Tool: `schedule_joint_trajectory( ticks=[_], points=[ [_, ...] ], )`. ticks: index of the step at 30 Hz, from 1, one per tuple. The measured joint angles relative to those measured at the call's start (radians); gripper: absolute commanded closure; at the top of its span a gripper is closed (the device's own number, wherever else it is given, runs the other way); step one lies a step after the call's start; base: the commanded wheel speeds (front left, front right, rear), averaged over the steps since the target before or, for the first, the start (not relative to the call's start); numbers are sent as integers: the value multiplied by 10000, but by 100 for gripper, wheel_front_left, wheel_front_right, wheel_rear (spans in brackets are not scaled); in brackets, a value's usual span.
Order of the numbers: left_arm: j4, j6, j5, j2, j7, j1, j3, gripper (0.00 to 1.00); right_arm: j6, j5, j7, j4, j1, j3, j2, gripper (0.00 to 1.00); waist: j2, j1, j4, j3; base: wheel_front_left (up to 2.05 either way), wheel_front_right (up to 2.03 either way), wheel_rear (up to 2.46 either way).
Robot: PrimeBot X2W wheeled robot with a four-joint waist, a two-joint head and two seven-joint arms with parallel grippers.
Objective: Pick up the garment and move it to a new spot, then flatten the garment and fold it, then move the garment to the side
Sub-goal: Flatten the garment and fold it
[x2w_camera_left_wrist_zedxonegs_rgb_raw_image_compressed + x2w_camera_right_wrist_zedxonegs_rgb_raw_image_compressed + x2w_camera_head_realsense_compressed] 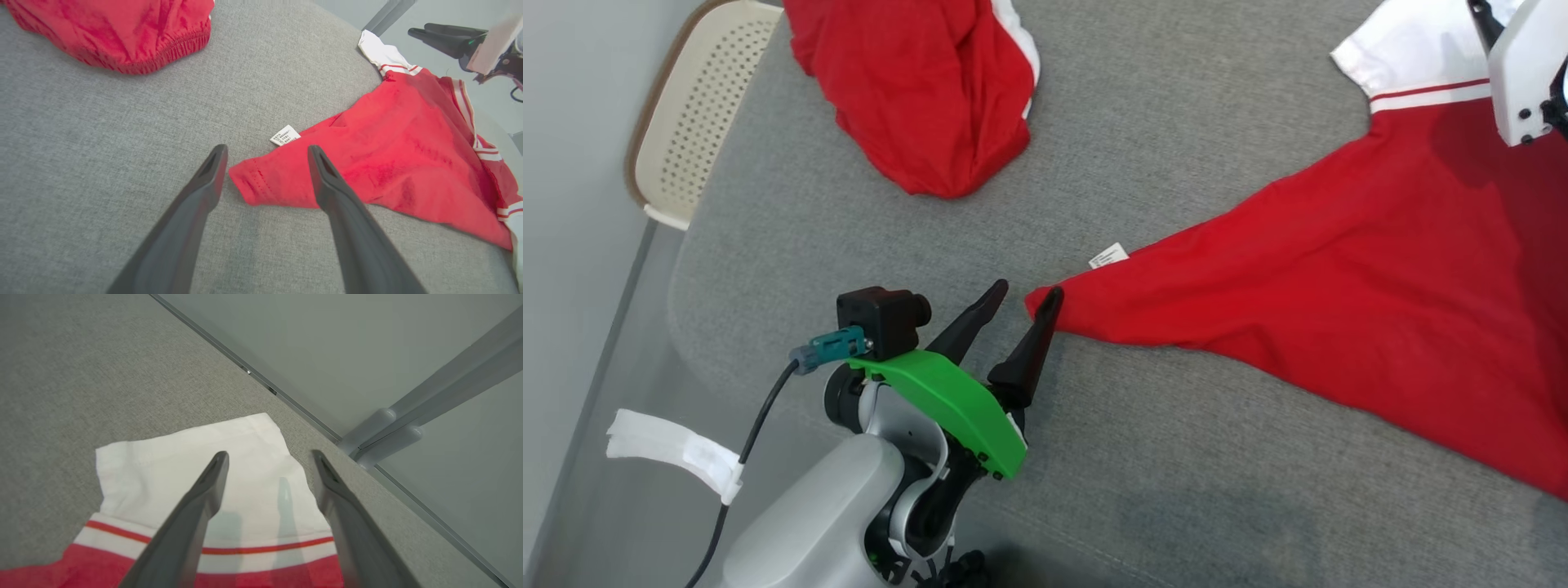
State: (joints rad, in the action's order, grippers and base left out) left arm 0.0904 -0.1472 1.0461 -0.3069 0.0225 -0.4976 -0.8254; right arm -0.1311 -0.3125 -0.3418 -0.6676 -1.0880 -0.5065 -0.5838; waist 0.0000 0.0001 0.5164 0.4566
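The robot's left gripper next needs to pinch the red garment by its narrow hem corner, where the garment's edge gets narrower.
A red garment with white sleeves lies spread on the grey padded table, its pointed hem corner reaching toward the middle. A white care label pokes out near that corner. My left gripper is open, its two dark fingers on either side of the corner tip, just above the cloth. My right gripper hangs open over the white sleeve with red stripes; in the head view its white housing sits at the top right.
A second red garment lies bunched at the far left of the table. A cream perforated basket stands off the table's left edge. The table's back edge meets a grey wall with metal posts.
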Motion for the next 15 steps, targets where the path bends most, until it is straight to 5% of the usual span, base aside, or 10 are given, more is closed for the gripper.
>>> schedule_joint_trajectory(
  ticks=[15],
  points=[
    [-1860, -897, -426, 36, 205, 352, -192, 0, 2, 173, 265, -2554, -1470, 1168, 301, 0, 0, 0, 669, 1097, -7, -7, -7]
  ],
)
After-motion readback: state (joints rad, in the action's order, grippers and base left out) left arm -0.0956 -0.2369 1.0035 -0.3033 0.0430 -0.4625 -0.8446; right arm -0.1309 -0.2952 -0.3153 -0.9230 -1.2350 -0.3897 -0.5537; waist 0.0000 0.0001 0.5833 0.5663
